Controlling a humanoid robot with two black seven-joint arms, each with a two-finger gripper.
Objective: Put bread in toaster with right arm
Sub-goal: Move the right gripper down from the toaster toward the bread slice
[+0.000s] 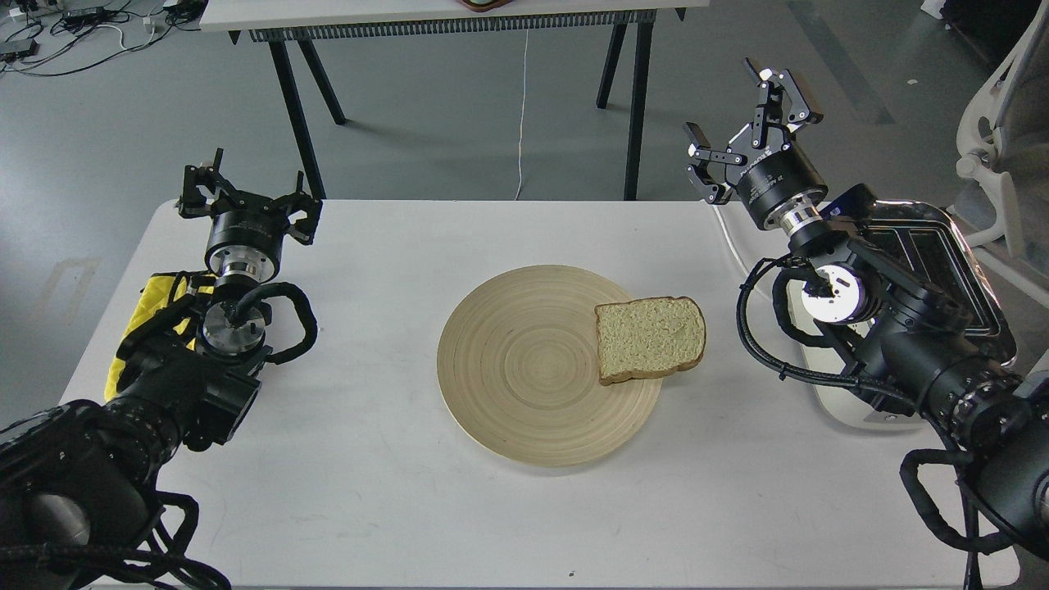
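Observation:
My right gripper takes hold of the bread slice by its crust edge (696,334) next. Then my right gripper puts the bread slice in the toaster.
The bread (650,338) lies flat on the right edge of the round wooden plate (524,369), partly overhanging it. The toaster (942,246) stands at the table's right edge, mostly hidden behind my right arm; its chrome top and black slots show. My right gripper (742,123) is open and empty, raised above the table's far right corner, up and to the right of the bread. My left gripper (246,192) is open and empty near the table's far left corner.
A yellow cloth (152,307) lies under my left arm at the left edge. The toaster's white cord (733,246) runs along the table by the right arm. A second table (459,16) stands behind. A white chair (1004,131) is at the far right.

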